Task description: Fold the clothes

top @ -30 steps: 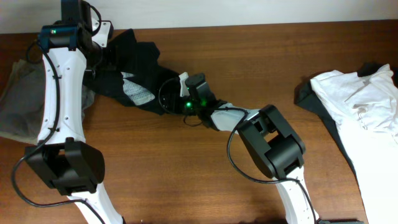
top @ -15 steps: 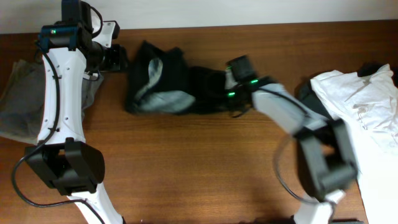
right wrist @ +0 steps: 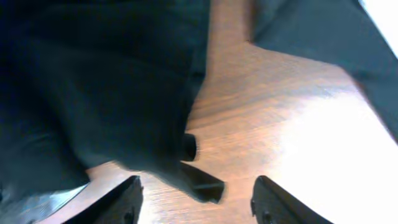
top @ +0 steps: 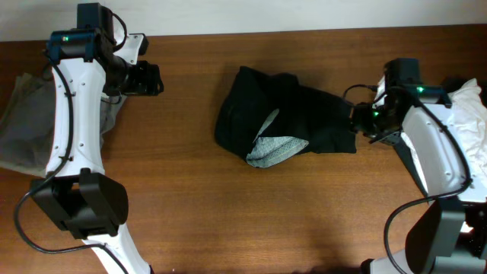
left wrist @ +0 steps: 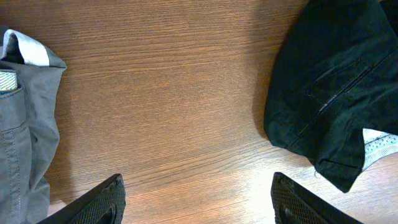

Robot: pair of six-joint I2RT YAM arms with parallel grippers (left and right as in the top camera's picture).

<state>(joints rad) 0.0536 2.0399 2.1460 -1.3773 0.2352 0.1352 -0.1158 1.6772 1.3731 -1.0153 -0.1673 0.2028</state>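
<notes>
The left gripper grabs an edge of the black garment next, apart from the right gripper's loose corner, to spread it for folding.
A black garment lies crumpled at the table's middle, with a pale lining patch showing at its front. My left gripper hovers well to the left of it, open. In the left wrist view the left gripper has only bare wood between its fingers, and the black garment is at the upper right. My right gripper is at the garment's right end. In the right wrist view the right gripper is open, and a loose corner of the black garment lies between the fingers, not pinched.
A grey garment lies at the table's left edge, partly under the left arm, and shows in the left wrist view as the grey garment. A white garment over dark cloth lies at the right edge.
The black garment has been dragged from the left to the middle of the table. Both grippers have opened and let go of it. The right arm swung right; the left one stayed at the left.
</notes>
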